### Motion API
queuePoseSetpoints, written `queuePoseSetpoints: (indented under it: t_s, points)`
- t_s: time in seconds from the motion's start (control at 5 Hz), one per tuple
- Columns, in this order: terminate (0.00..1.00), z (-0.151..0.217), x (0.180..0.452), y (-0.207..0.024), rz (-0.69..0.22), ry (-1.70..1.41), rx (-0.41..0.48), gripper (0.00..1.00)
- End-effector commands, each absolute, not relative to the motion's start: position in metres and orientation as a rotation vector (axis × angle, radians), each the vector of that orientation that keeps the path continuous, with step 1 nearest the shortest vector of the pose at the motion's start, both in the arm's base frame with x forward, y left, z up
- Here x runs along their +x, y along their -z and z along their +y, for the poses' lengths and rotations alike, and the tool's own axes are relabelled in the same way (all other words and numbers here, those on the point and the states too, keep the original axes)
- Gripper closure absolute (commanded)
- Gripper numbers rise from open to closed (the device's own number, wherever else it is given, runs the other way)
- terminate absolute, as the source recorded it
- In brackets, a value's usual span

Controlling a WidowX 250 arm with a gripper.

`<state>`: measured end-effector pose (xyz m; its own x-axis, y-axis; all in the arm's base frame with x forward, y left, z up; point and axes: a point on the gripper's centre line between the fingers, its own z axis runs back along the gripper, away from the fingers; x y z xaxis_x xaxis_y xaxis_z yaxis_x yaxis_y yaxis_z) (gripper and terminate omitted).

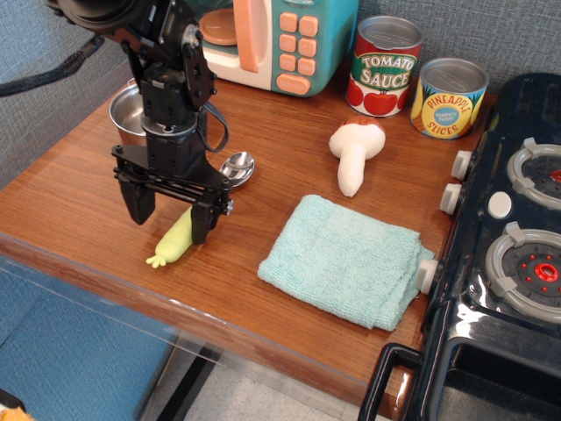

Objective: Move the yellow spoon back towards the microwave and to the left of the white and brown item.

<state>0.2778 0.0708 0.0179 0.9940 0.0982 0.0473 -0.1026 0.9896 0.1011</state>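
Observation:
The yellow spoon will be moved back beside the white and brown mushroom point(355, 154), so my gripper will next grab the spoon by its yellow-green handle point(173, 242).
The yellow spoon lies on the wooden table near the front left, its pale yellow-green handle point(173, 242) pointing to the front and its silver bowl point(237, 166) toward the back right. My gripper point(169, 216) is open and hovers over the handle, one finger point(139, 203) left of it and the other finger point(202, 219) over its right side. The arm hides the middle of the spoon. The white and brown mushroom point(355, 154) lies to the right, apart from the spoon. The microwave point(280, 39) stands at the back.
A steel pot point(127, 107) sits back left, partly behind the arm. A teal cloth point(344, 260) lies front center. A tomato sauce can point(385, 65) and a pineapple can point(448, 97) stand at the back. A dark toy stove point(508, 254) fills the right side.

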Motion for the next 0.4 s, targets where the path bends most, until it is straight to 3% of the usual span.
queuePoseSetpoints:
  t_s: [0.0,0.2]
  points:
    - [0.0,0.0751,0.2851,-0.0237,-0.113,-0.146,0.094,1.0]
    - [0.0,0.0743,0.2861,-0.0245,-0.126,-0.149,0.09,1.0]
